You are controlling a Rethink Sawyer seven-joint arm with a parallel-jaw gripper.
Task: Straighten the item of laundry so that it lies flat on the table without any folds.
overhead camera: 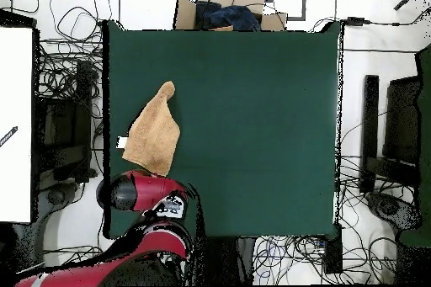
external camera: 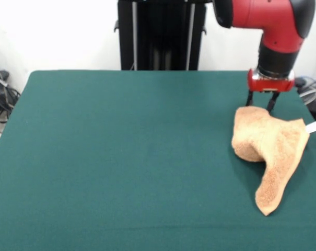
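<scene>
Next, my gripper takes hold of the towel (external camera: 267, 141) by its bunched folded edge (external camera: 254, 114). Then my gripper shakes out the folds and lays the towel flat.
The orange-tan towel (external camera: 267, 141) lies crumpled and folded on the green table (external camera: 121, 157), near its right side in the front view. One pointed corner trails toward the near edge, and a small white tag (external camera: 313, 127) sticks out at the right. My gripper (external camera: 260, 107) stands upright at the towel's far edge, its two fingers apart and their tips right at the cloth. In the overhead view the towel (overhead camera: 153, 132) lies by the table's left edge with its tag (overhead camera: 123, 141). There the red arm (overhead camera: 143, 193) hides the gripper.
The towel lies close to the table's right edge (external camera: 309, 104) in the front view. The black pedestal (external camera: 160, 34) stands behind the far edge. Cables (overhead camera: 63, 73) and a cardboard box (overhead camera: 227, 6) lie off the table.
</scene>
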